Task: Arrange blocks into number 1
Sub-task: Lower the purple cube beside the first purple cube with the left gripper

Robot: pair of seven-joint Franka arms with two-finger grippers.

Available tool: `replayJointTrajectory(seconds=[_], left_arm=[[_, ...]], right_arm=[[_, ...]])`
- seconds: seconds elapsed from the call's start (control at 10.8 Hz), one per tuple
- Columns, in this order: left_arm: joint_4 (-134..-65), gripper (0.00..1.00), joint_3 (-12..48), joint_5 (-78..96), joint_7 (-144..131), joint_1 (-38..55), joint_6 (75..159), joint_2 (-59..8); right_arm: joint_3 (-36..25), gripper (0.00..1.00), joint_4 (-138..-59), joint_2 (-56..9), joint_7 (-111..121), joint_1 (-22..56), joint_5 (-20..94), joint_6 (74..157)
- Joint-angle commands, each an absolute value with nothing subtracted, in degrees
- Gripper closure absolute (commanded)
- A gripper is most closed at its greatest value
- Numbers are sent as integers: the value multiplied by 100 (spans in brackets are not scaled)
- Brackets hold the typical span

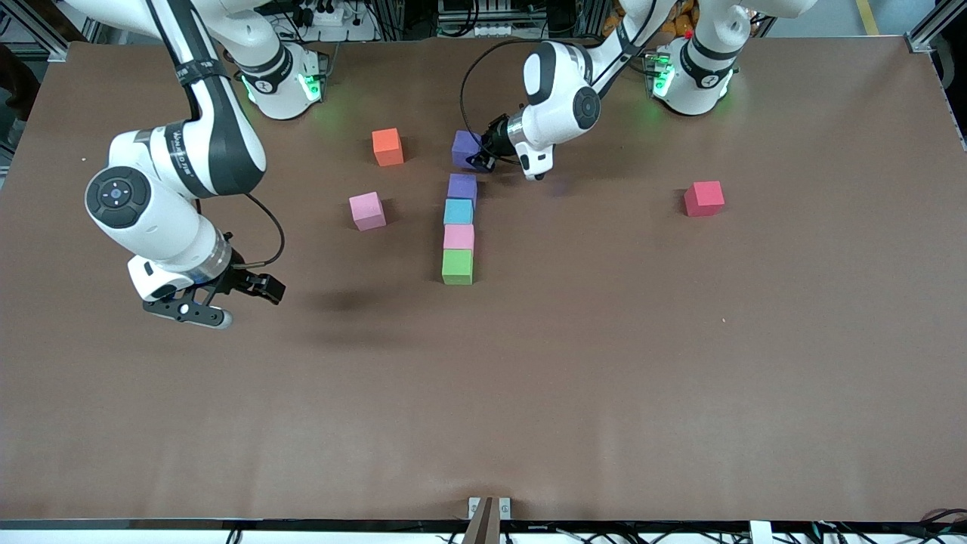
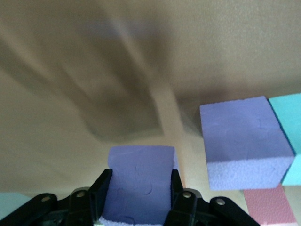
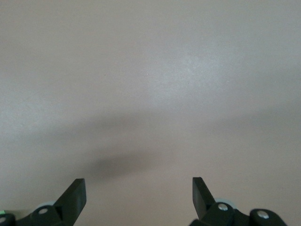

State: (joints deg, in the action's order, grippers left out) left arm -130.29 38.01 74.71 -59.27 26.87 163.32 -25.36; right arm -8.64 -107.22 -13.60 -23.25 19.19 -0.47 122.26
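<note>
I need to keep holding the purple block with my left gripper until I move it to touch the column's purple end (image 1: 462,186). There is a gap between the two.
Four blocks lie touching in a straight column: purple (image 1: 461,187), blue (image 1: 458,211), pink (image 1: 458,236) and green (image 1: 457,266), the green one nearest the front camera. My left gripper (image 1: 474,155) is shut on a second purple block (image 1: 464,147), low over the table just off the column's purple end. In the left wrist view this held purple block (image 2: 140,176) sits between the fingers (image 2: 101,188), with the column's purple block (image 2: 244,141) and blue block (image 2: 289,127) beside it. My right gripper (image 1: 227,298) hangs open and holds nothing, over bare table toward the right arm's end.
Loose blocks lie apart from the column: an orange one (image 1: 387,146) and a pink one (image 1: 367,210) toward the right arm's end, and a red one (image 1: 703,198) toward the left arm's end. The right wrist view shows only brown table (image 3: 150,94) under the open gripper (image 3: 138,193).
</note>
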Motion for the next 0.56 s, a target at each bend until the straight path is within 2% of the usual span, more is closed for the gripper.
replayJointTrajectory(seconds=[0.0, 0.46], left_arm=[[-12902, 100, 3841, 7761, -5625, 2689, 16514, -2715], [-12797, 100, 3832, 7761, -5616, 2637, 16532, -2733]], right_arm=[[-809, 0, -10723, -1336, -2408, 1854, -53, 12252], [-809, 0, -10714, -1327, -2399, 1854, -53, 12252]])
